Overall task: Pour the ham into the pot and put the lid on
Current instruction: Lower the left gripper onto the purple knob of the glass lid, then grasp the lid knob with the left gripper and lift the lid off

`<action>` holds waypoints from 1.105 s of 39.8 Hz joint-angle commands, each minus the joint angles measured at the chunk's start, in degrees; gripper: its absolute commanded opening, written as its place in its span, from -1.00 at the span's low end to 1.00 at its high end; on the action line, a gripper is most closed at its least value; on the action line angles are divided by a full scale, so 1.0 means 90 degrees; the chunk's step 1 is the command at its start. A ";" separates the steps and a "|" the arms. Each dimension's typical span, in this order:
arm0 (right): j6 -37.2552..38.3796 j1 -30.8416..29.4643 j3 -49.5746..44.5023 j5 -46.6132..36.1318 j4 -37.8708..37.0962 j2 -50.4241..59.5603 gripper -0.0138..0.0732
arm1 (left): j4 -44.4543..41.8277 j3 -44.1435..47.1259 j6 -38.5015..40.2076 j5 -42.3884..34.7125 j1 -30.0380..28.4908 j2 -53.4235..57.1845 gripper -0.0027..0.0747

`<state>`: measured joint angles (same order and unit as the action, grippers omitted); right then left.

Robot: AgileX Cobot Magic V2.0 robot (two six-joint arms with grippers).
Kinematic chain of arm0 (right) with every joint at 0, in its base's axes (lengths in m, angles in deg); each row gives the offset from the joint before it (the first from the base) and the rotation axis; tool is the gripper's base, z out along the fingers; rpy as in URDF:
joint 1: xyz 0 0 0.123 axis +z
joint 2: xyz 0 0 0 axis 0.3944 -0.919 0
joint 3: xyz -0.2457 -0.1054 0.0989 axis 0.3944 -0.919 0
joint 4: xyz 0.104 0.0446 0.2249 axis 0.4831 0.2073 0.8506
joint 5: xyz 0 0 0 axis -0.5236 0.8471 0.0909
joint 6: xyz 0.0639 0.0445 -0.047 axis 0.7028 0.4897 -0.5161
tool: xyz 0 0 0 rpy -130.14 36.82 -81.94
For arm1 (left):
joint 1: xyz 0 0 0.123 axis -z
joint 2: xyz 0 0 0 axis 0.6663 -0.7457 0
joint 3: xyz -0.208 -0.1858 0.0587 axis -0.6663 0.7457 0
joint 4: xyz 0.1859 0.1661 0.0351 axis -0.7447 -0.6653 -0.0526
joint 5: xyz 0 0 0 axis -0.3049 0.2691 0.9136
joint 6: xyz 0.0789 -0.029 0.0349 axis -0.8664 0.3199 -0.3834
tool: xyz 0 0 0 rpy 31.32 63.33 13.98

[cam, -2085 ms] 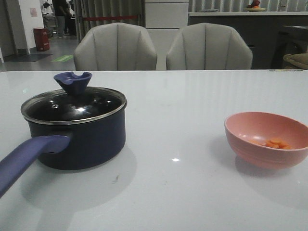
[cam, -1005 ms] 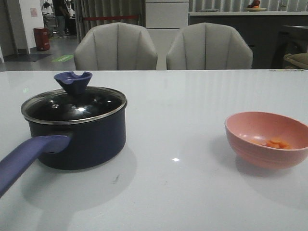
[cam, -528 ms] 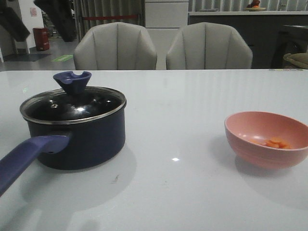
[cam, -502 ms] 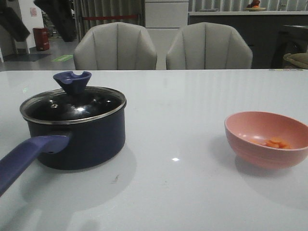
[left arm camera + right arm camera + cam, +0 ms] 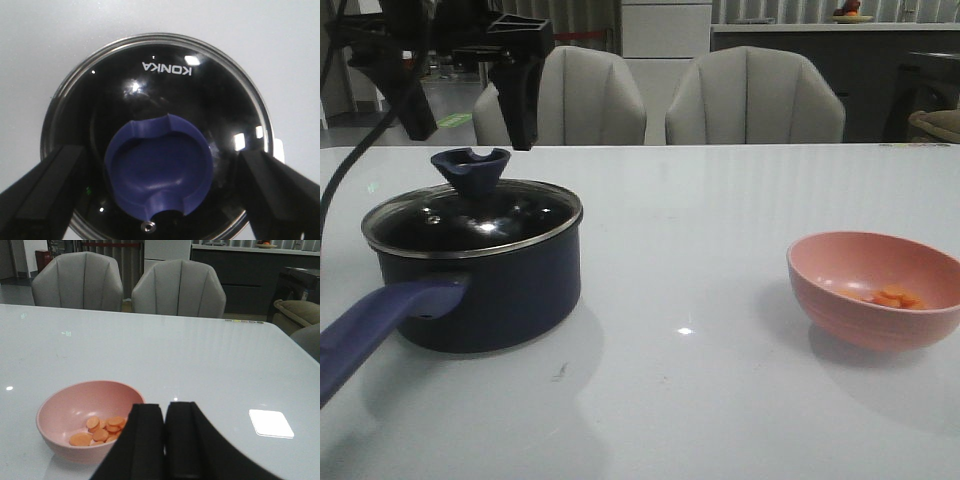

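The left gripper's fingers are above the blue knob of the glass lid, so they would miss if they closed now. The left gripper should move lower first, then close on the knob.
The dark navy pot stands at the table's left, its purple-blue handle pointing toward the near left corner. The glass lid sits on it; the pot's inside is hidden. My left gripper hangs open just above the lid's blue knob, one finger on each side. In the left wrist view the knob lies between the spread fingers, untouched. The ham lies in the pink bowl at the right. My right gripper is shut, empty, near the bowl with its ham.
Two grey chairs stand behind the table's far edge. The white table stretches between pot and bowl. A dark cable from the left arm hangs at the far left.
The left arm has come down into the front view over the pot, its open fingers now flanking the lid's knob from above. Pot, lid and bowl have not moved.
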<state>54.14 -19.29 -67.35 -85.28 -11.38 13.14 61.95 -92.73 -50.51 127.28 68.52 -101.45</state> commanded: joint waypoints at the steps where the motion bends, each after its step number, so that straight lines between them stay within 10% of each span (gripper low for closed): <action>1: -0.0009 -0.0033 0.0033 -0.0512 -0.0113 0.0122 -0.34 | -0.0059 -0.0242 0.0231 -0.0181 0.0042 0.0248 0.69; 23: -0.0009 -0.0033 0.0033 -0.0512 -0.0113 0.0122 -0.34 | -0.0059 -0.0242 0.0315 -0.0038 0.0003 -0.0213 0.65; 44: -0.0009 -0.0064 0.0033 -0.0512 -0.0113 0.0122 -0.34 | -0.0059 -0.0457 0.0315 0.0090 0.0003 -0.0213 -0.37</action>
<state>54.14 -19.39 -67.35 -85.28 -11.38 13.14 61.62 -93.79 -48.41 128.48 68.52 -106.47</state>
